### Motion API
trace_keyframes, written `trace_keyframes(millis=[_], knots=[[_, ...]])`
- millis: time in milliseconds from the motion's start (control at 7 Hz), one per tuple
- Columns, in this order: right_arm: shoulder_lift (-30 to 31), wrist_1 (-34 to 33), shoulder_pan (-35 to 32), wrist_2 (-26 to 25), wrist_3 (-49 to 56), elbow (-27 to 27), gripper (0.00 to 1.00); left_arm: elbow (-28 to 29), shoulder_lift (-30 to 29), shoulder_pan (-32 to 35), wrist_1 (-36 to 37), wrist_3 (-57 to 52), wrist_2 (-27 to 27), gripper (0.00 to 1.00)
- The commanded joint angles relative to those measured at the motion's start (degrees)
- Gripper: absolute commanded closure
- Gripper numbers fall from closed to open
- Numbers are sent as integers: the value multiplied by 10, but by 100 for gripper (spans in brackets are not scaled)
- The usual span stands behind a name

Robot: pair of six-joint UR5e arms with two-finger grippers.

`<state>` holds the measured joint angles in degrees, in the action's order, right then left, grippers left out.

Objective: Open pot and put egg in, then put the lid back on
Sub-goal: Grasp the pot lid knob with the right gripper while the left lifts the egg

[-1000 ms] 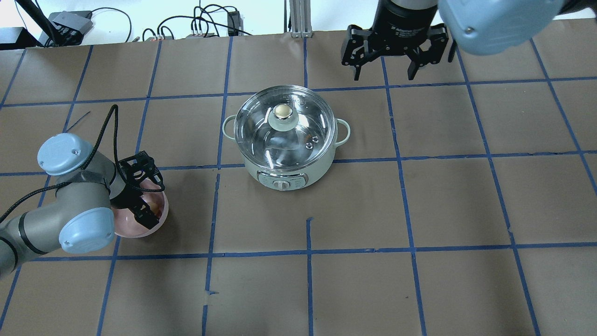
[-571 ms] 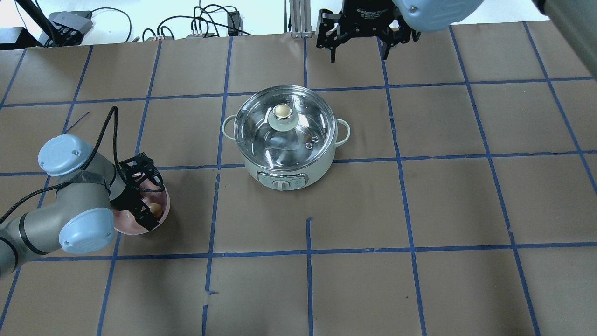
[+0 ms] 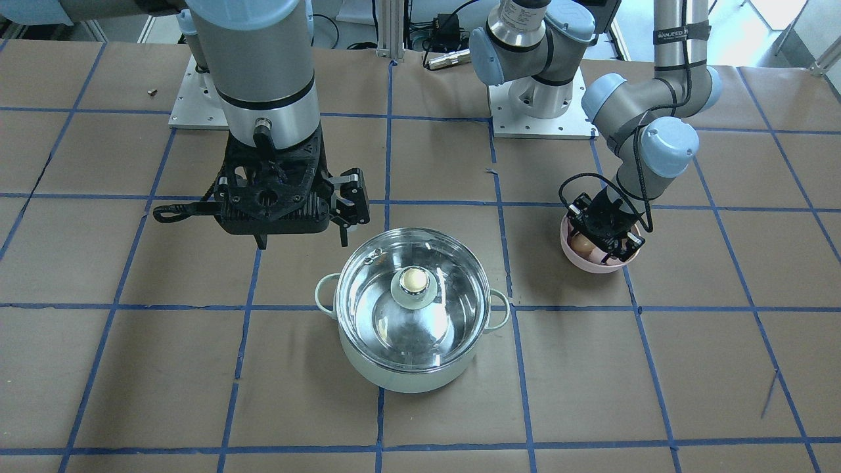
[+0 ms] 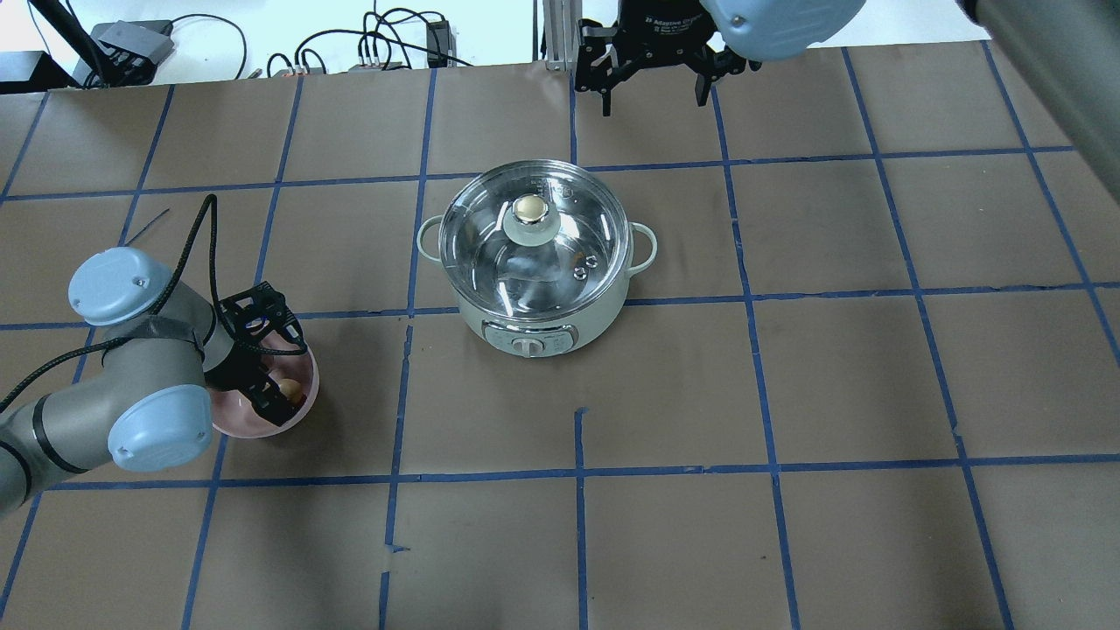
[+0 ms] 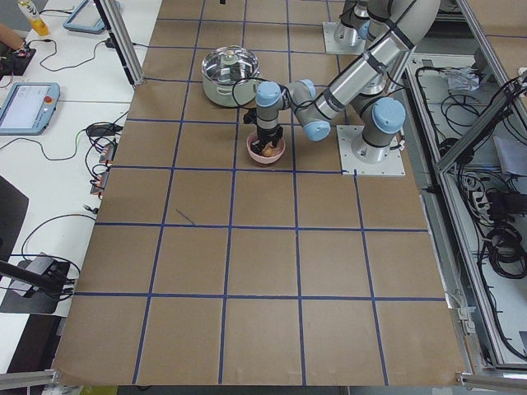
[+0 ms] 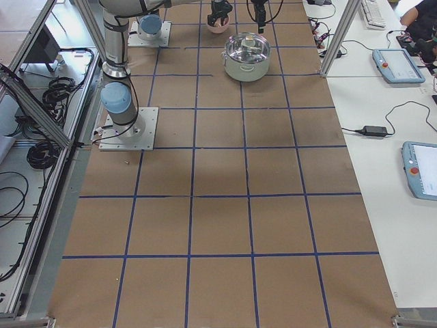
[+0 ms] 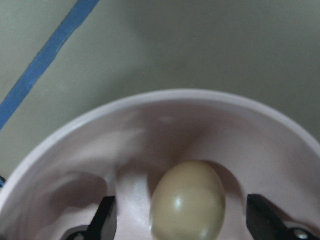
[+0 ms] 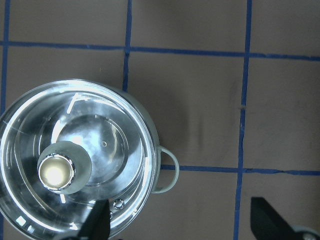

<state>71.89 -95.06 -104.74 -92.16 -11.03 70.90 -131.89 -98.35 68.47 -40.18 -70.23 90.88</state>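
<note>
The glass lid is wide and flat across the pot, so my right gripper will next grab the lid by the narrow cream-gold knob (image 3: 414, 280) (image 8: 56, 172).
The mint-green pot (image 4: 534, 325) stands mid-table with the glass lid (image 4: 560, 254) on it, its cream-gold knob (image 4: 529, 208) on top. The pot also shows in the right wrist view (image 8: 167, 170), down and to the left. The brown egg (image 7: 187, 200) lies in a pink bowl (image 7: 165, 107). My left gripper (image 4: 267, 359) is down in the bowl, open, with a fingertip (image 7: 102, 220) on each side of the egg and apart from it. My right gripper (image 4: 652, 87) is open and empty, high above the table just beyond the pot.
The pink bowl (image 4: 241, 422) sits left of the pot, about one grid square away. Brown paper with blue tape lines covers the table (image 4: 787, 394). Cables and boxes (image 4: 131, 39) lie past the far edge.
My right gripper has moved left along the far side, toward the line of the pot. My left gripper has shifted slightly in the bowl and the egg now shows between its fingers.
</note>
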Motion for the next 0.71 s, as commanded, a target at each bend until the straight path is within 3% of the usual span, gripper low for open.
trace_keyframes(millis=[0,143,571], knots=[[-48,-65,1,3,27,29,3,1,0,0,0,-3,0,82],[-60,-65,-1,8,24,20,5,1,1,0,1,-1,0,96],[-97,-98,-68,21,-47,0,5,6,4,0,1,3,-1,98]])
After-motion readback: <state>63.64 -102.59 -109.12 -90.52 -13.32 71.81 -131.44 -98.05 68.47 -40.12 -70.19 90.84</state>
